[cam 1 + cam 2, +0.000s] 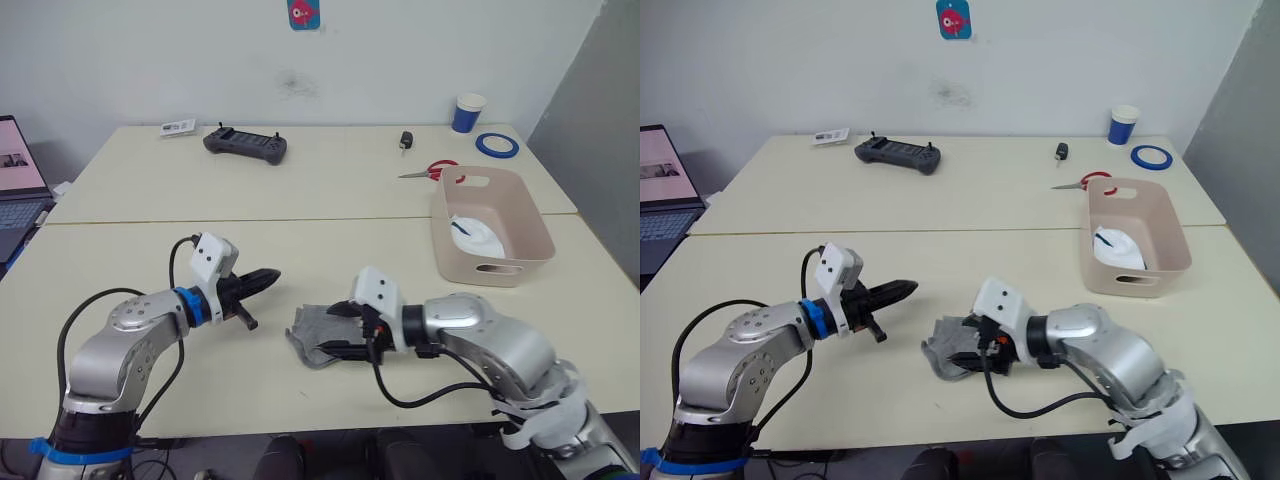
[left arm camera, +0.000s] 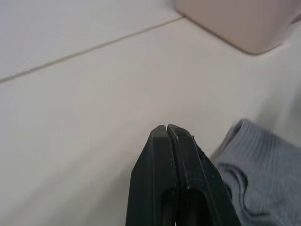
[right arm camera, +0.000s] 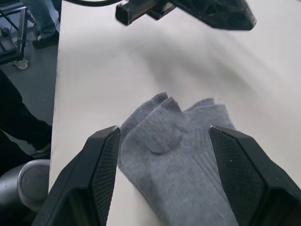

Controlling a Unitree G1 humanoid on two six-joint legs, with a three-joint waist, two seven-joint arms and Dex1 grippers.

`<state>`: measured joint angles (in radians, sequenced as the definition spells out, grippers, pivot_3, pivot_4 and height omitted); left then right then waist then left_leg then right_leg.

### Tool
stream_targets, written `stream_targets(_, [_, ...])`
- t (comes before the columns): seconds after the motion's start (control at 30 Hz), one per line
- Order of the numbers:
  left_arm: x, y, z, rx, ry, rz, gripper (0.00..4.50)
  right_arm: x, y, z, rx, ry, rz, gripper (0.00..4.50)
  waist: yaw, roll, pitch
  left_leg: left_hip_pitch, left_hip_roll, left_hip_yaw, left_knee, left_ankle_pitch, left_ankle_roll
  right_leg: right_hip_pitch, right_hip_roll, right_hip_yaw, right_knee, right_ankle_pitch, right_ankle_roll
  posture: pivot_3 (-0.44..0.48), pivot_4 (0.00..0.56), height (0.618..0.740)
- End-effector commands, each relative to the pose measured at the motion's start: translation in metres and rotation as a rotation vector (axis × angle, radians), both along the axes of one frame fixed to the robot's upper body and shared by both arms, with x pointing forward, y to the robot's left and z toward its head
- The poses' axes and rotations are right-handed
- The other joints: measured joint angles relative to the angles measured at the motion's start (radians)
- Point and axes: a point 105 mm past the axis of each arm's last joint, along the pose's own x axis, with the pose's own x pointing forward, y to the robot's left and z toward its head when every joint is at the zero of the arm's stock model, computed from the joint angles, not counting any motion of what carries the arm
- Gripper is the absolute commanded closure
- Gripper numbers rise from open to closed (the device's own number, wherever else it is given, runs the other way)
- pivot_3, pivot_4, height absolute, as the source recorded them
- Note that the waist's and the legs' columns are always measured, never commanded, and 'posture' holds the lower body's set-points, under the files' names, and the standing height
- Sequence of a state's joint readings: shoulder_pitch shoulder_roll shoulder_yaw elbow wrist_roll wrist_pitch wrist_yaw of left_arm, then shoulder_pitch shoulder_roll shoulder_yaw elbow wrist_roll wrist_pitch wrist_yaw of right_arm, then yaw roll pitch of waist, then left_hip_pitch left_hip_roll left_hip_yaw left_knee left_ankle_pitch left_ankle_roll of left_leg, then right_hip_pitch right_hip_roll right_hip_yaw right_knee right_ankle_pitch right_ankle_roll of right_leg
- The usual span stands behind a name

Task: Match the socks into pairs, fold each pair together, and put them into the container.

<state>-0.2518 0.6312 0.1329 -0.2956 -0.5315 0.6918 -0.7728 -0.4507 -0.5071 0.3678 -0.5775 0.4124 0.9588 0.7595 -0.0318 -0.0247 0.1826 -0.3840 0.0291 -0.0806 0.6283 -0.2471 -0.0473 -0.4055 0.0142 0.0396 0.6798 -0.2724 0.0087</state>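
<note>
The cuffs of the grey socks lie flat, so my right gripper should grab that raised fold on the socks next.
A pair of grey socks lies stacked on the near table, cuffs together. My right gripper is open, one finger on each side of the socks, low over them. My left gripper is shut with nothing in it, and hovers just left of the socks; its closed tip points past them, over bare table. The container, a pinkish-beige tub, stands at the right of the table with a white sock folded inside.
On the far table lie a black controller, a key fob, red-handled scissors, a blue paper cup, a blue tape roll and a small card. A laptop sits at the far left.
</note>
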Motion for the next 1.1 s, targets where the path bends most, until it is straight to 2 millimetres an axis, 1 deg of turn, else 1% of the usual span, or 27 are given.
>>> stream_targets(0.03, [-0.009, -0.020, 0.016, -0.005, -0.039, -0.118, 4.50, 0.000, -0.005, 0.009, 0.015, -0.063, -0.009, 1.23, 0.000, 0.000, 0.000, 0.000, 0.000, 0.000, 0.000, 0.000, 0.000, 0.000, 0.000, 0.000, 0.000, 0.000, 0.000, 0.000, 0.150, 0.740])
stream_targets(0.07, [-0.015, -0.027, 0.012, 0.013, -0.014, -0.169, 4.50, 0.006, -0.007, 0.004, 0.007, -0.078, -0.054, 1.23, -0.003, 0.000, 0.000, 0.000, 0.000, 0.000, 0.000, 0.000, 0.000, 0.000, 0.000, 0.000, 0.000, 0.000, 0.000, 0.000, 0.150, 0.740])
stream_targets(0.1, [-0.021, -0.031, 0.007, 0.036, 0.013, -0.218, 4.50, 0.009, -0.008, -0.001, -0.005, -0.087, -0.074, 1.60, -0.006, 0.000, 0.000, 0.000, 0.000, 0.000, 0.000, 0.000, 0.000, 0.000, 0.000, 0.000, 0.000, 0.000, 0.000, 0.000, 0.150, 0.740])
stream_targets(0.17, [-0.030, -0.034, -0.007, 0.087, 0.073, -0.267, 4.50, 0.013, -0.005, -0.012, -0.021, -0.087, -0.101, 2.14, -0.013, 0.000, 0.000, 0.000, 0.000, 0.000, -0.001, 0.000, 0.000, 0.000, 0.001, 0.001, 0.000, 0.000, 0.000, 0.000, 0.150, 0.740])
stream_targets(0.3, [-0.028, -0.025, -0.031, 0.155, 0.106, -0.231, 4.50, 0.016, 0.000, -0.034, -0.073, -0.123, -0.111, 3.56, -0.019, 0.000, 0.000, 0.000, 0.001, 0.001, -0.001, 0.000, 0.000, -0.001, 0.001, 0.001, 0.000, 0.000, 0.000, 0.000, 0.150, 0.740])
stream_targets(0.37, [-0.027, -0.019, -0.048, 0.201, 0.128, -0.207, 4.50, 0.017, -0.002, -0.048, -0.126, -0.148, -0.111, 4.24, -0.018, 0.000, 0.000, 0.000, 0.000, 0.001, -0.001, 0.000, 0.000, -0.001, 0.001, 0.001, 0.000, 0.000, 0.000, 0.000, 0.150, 0.740])
stream_targets(0.4, [-0.028, -0.015, -0.057, 0.219, 0.149, -0.191, 4.50, 0.016, -0.005, -0.054, -0.161, -0.164, -0.109, 4.48, -0.018, 0.000, 0.000, 0.001, 0.000, 0.001, -0.001, 0.000, 0.000, -0.001, 0.000, 0.001, 0.000, 0.000, 0.000, 0.000, 0.150, 0.740])
stream_targets(0.5, [-0.033, -0.002, -0.078, 0.284, 0.184, -0.157, 4.50, 0.014, -0.020, -0.061, -0.216, -0.176, -0.121, 4.48, -0.017, 0.000, 0.000, 0.000, 0.000, 0.002, -0.001, 0.000, 0.000, -0.001, 0.000, 0.002, 0.000, 0.000, 0.000, 0.000, 0.150, 0.740])
stream_targets(0.57, [-0.033, 0.001, -0.080, 0.285, 0.173, -0.145, 4.50, 0.013, -0.028, -0.056, -0.210, -0.184, -0.127, 4.48, -0.015, 0.000, 0.000, 0.001, 0.000, 0.001, -0.001, 0.000, 0.000, 0.000, 0.000, 0.002, 0.000, 0.000, 0.000, 0.000, 0.150, 0.740])
stream_targets(0.63, [-0.033, -0.002, -0.072, 0.249, 0.143, -0.145, 4.50, 0.013, -0.031, -0.047, -0.186, -0.205, -0.130, 4.48, -0.009, 0.000, 0.000, 0.001, 0.000, 0.001, 0.000, 0.000, 0.000, 0.000, -0.001, 0.002, 0.000, 0.000, 0.000, 0.000, 0.150, 0.740])
stream_targets(0.77, [-0.031, -0.005, -0.040, 0.144, 0.058, -0.159, 4.50, 0.011, -0.029, -0.020, -0.057, -0.177, -0.156, 4.48, -0.003, -0.001, 0.001, 0.000, 0.000, 0.001, 0.000, 0.000, 0.000, 0.000, 0.000, 0.001, 0.000, 0.000, 0.000, 0.000, 0.150, 0.740])
stream_targets(0.83, [-0.031, -0.003, -0.020, 0.103, 0.026, -0.174, 4.50, 0.011, -0.034, -0.017, -0.035, -0.161, -0.200, 4.48, -0.002, -0.001, 0.001, 0.000, 0.001, 0.001, -0.001, 0.000, 0.000, -0.001, 0.000, 0.001, 0.000, 0.000, 0.000, 0.000, 0.150, 0.740])
stream_targets(0.9, [-0.039, -0.008, -0.013, 0.093, 0.032, -0.233, 4.50, 0.009, -0.039, -0.018, -0.020, -0.120, -0.228, 4.48, -0.001, -0.001, 0.001, -0.001, 0.001, -0.001, -0.001, 0.000, 0.000, -0.001, 0.000, 0.001, 0.000, -0.001, -0.001, 0.000, 0.150, 0.740])
stream_targets(0.97, [-0.048, -0.014, -0.015, 0.101, 0.057, -0.287, 4.50, 0.005, -0.041, -0.019, 0.002, -0.053, -0.239, 4.48, -0.001, -0.001, 0.001, -0.001, 0.001, 0.000, -0.001, 0.000, 0.000, -0.001, 0.000, 0.001, 0.000, -0.001, -0.001, 0.000, 0.150, 0.740])
stream_targets(1.03, [-0.057, -0.022, -0.023, 0.115, 0.096, -0.335, 4.50, 0.001, -0.039, -0.019, 0.056, 0.049, -0.239, 4.48, -0.002, -0.001, 0.001, 0.000, 0.000, 0.001, -0.001, 0.000, 0.000, -0.001, 0.000, 0.001, 0.000, -0.001, -0.001, 0.000, 0.150, 0.740])
stream_targets(1.1, [-0.061, -0.024, -0.034, 0.136, 0.136, -0.337, 4.50, 0.003, -0.039, -0.016, 0.109, 0.120, -0.268, 4.12, -0.005, 0.000, 0.001, 0.000, 0.000, 0.002, -0.001, 0.000, 0.000, -0.001, 0.000, 0.002, 0.000, -0.001, -0.001, 0.000, 0.150, 0.740])
